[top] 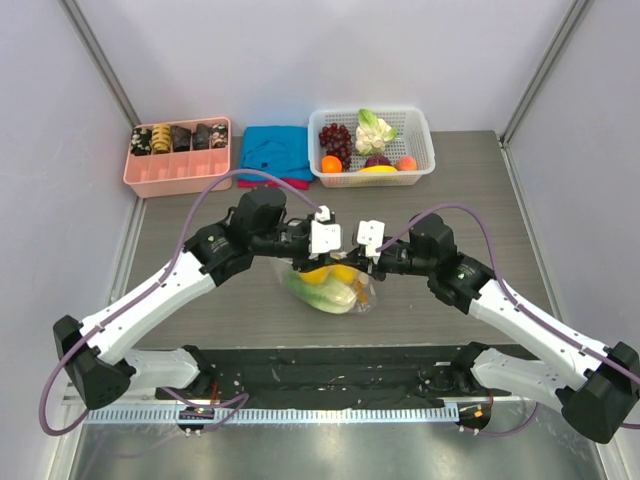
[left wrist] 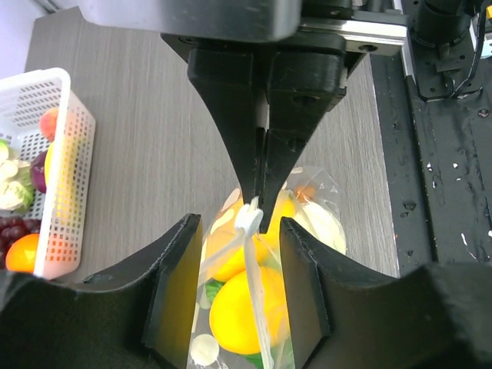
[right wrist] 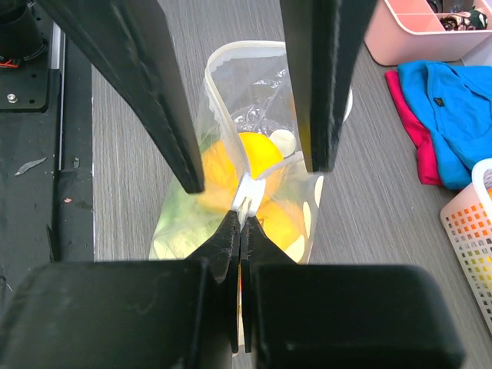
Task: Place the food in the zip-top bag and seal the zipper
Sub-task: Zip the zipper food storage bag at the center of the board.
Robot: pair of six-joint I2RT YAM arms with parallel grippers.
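Note:
My left gripper should next grab the small white tab (left wrist: 249, 218) across its sides, beside my right gripper's hold. Then it can slide the zipper sealed.
The zip-top bag (top: 332, 288) lies at the table's middle, holding yellow and orange round fruits (left wrist: 238, 315) and green lettuce (top: 303, 287). Both grippers meet above it. My left gripper (left wrist: 240, 227) is open, its two fingers (right wrist: 173, 108) standing on either side of the bag's top edge without pressing it. My right gripper (right wrist: 241, 221) is shut on the zipper (left wrist: 260, 307), pinching the strip just behind a small white tab (right wrist: 250, 192). The right gripper's fingers (left wrist: 261, 154) show shut in the left wrist view. The bag's mouth beyond the tab gapes open (right wrist: 246, 69).
A white lattice basket (top: 420, 150) with more toy fruit stands at the back right and also shows in the left wrist view (left wrist: 65, 154). A pink tray (top: 180, 172) of rolled-up patterned cloth items and a blue cloth (top: 275, 150) lie at the back. A black mat (top: 330, 370) covers the near edge.

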